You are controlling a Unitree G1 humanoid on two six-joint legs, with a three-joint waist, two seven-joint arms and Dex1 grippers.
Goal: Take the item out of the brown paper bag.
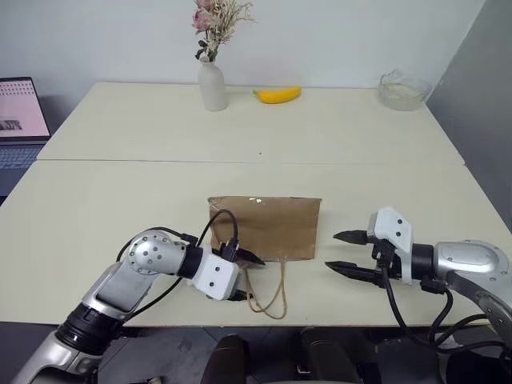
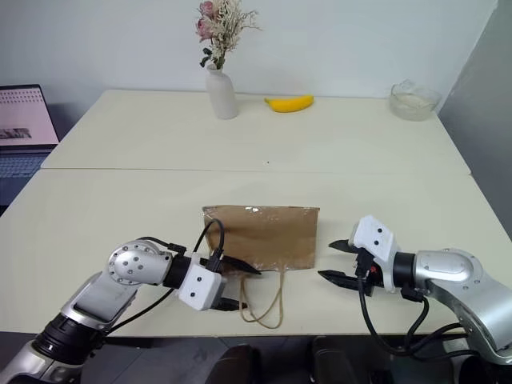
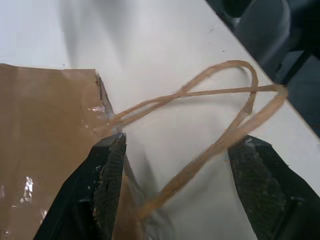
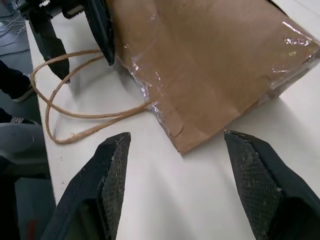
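The robot's left gripper should next grab the brown paper bag (image 1: 268, 226) by the upper cord handle, which arches up free. The bag is lying flat on the tabletop.
The brown paper bag (image 1: 268, 226) lies flat on the table near the front edge, its mouth toward me. Its tan cord handles (image 1: 268, 298) loop out almost to the edge. My left gripper (image 1: 249, 278) is open at the left corner of the bag's mouth. One finger (image 3: 107, 180) rests against the paper, and the handle cords (image 3: 220, 90) run between the two fingers. My right gripper (image 1: 333, 250) hangs open just right of the bag, pointing at its near right corner (image 4: 182, 142) without touching it. The bag is visible.
At the far side of the table stand a white vase with dried flowers (image 1: 212, 84), a banana (image 1: 278, 94) and a glass bowl (image 1: 404, 90). A laptop (image 1: 20, 120) sits at the far left. The table's front edge (image 1: 320, 324) runs just below both grippers.
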